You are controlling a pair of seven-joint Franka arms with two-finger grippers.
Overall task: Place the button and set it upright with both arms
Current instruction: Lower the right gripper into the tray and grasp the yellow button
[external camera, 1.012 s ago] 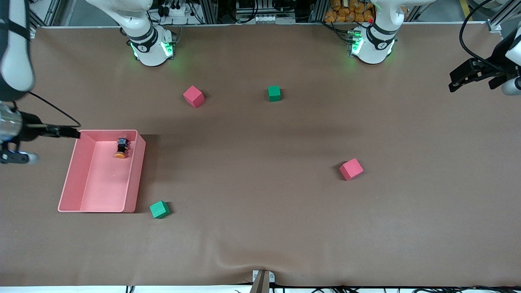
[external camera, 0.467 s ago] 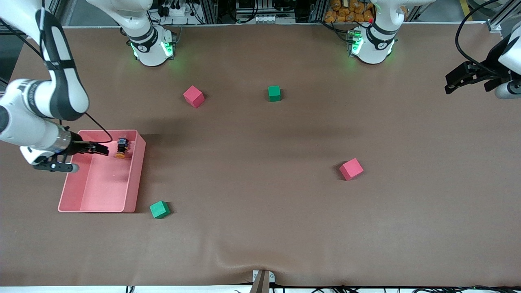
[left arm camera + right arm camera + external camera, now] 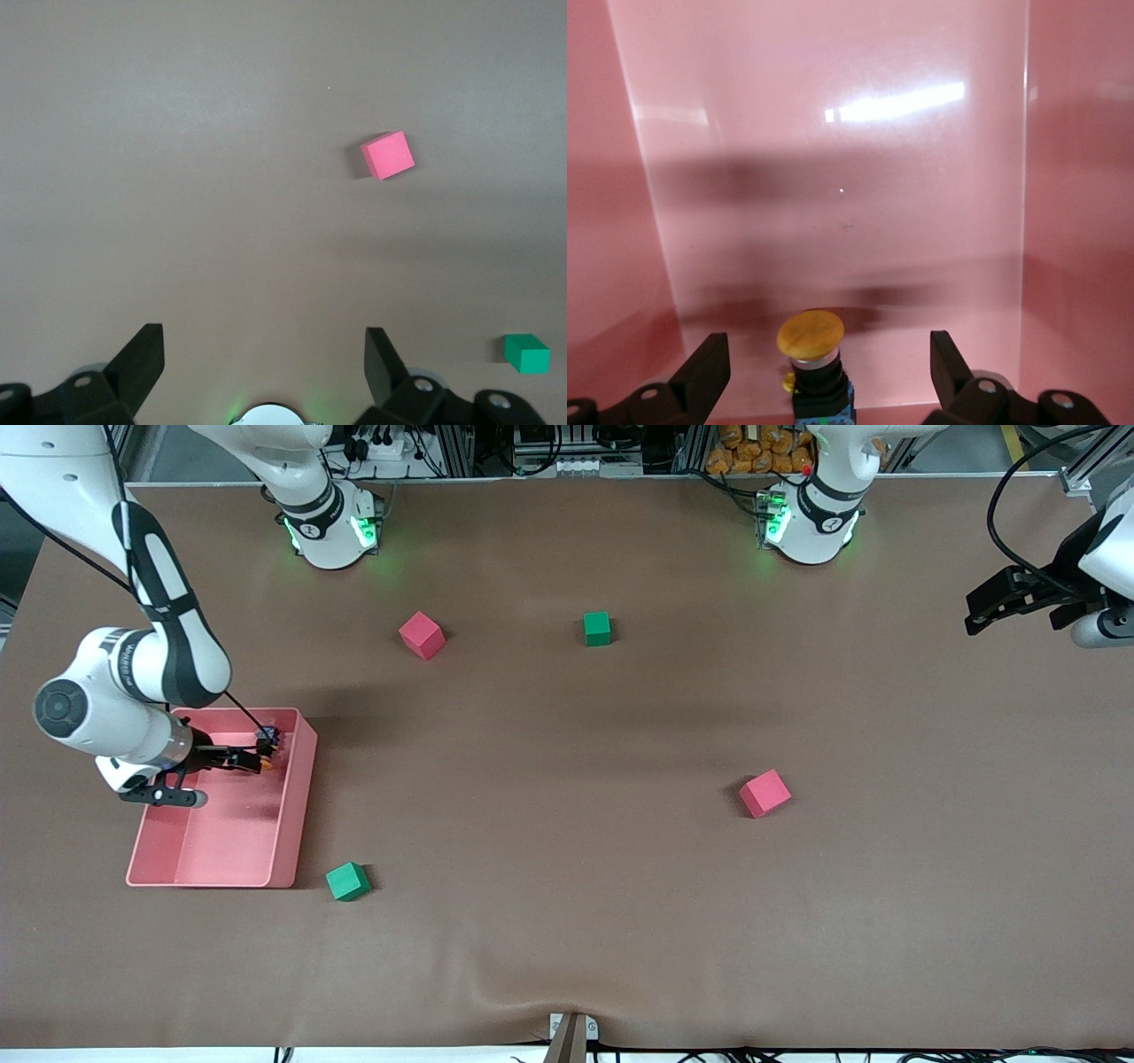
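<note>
My right gripper is going to grab the button [image 3: 811, 335] next by its black neck below the orange cap [image 3: 819, 376], to get it out of the pink bin and upright.
The button [image 3: 267, 737] lies on its side in the pink bin [image 3: 297, 806], by the bin's wall toward the arms' bases, with its orange cap toward the front camera. My right gripper [image 3: 253, 760] is open, still above the button in the bin. In the right wrist view the button [image 3: 811, 335] sits between the two open fingertips [image 3: 709, 354] of the right gripper [image 3: 828, 350], and neither touches it. My left gripper [image 3: 974, 609] is open and empty, up in the air at the left arm's end of the table, and also shows in the left wrist view [image 3: 264, 345].
Two red cubes [image 3: 421, 635] [image 3: 765, 793] and two green cubes [image 3: 597, 628] [image 3: 347, 881] lie on the brown table. One green cube sits just outside the bin's corner. The bin's walls [image 3: 1081, 221] close in around the right gripper. The left wrist view shows a red cube [image 3: 388, 155] and a green one [image 3: 527, 352].
My right arm has swung in over the bin and its gripper has moved across the bin up to the button. My left gripper has drifted slightly.
</note>
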